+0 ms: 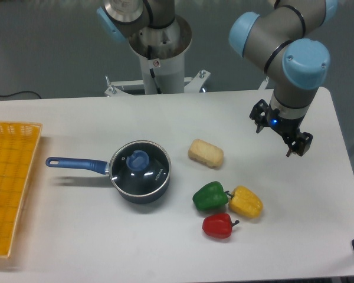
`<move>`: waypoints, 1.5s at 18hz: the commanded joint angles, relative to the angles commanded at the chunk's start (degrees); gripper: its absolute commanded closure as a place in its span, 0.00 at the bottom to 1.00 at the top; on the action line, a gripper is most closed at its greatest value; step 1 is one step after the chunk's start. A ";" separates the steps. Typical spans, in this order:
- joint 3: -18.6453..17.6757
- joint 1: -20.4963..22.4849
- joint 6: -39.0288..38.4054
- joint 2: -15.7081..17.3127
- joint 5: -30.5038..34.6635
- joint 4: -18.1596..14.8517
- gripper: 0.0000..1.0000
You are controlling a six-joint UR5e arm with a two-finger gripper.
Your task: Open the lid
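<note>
The glass lid spreads wide and smooth over the pan, so I will grab the lid by its narrow blue knob (138,160) with my gripper next.
The round clear glass lid (140,167) with a metal rim and a blue knob (139,160) sits closed on a dark blue saucepan (138,190) at the table's centre left. The pan's long blue handle (75,163) points left. My gripper (281,135) hangs over the right side of the table, far to the right of the lid. Its two dark fingers are spread apart and hold nothing.
A pale bread roll (206,153) lies right of the pan. A green pepper (210,196), a yellow pepper (246,201) and a red pepper (218,225) lie in front of it. A yellow basket (9,183) stands at the left edge.
</note>
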 joint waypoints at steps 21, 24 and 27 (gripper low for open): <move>-2.55 -6.23 -8.26 3.25 -1.67 0.44 0.00; -3.34 -7.90 -8.26 4.30 -1.84 0.44 0.01; -5.53 -9.22 -8.26 5.97 -1.76 0.61 0.03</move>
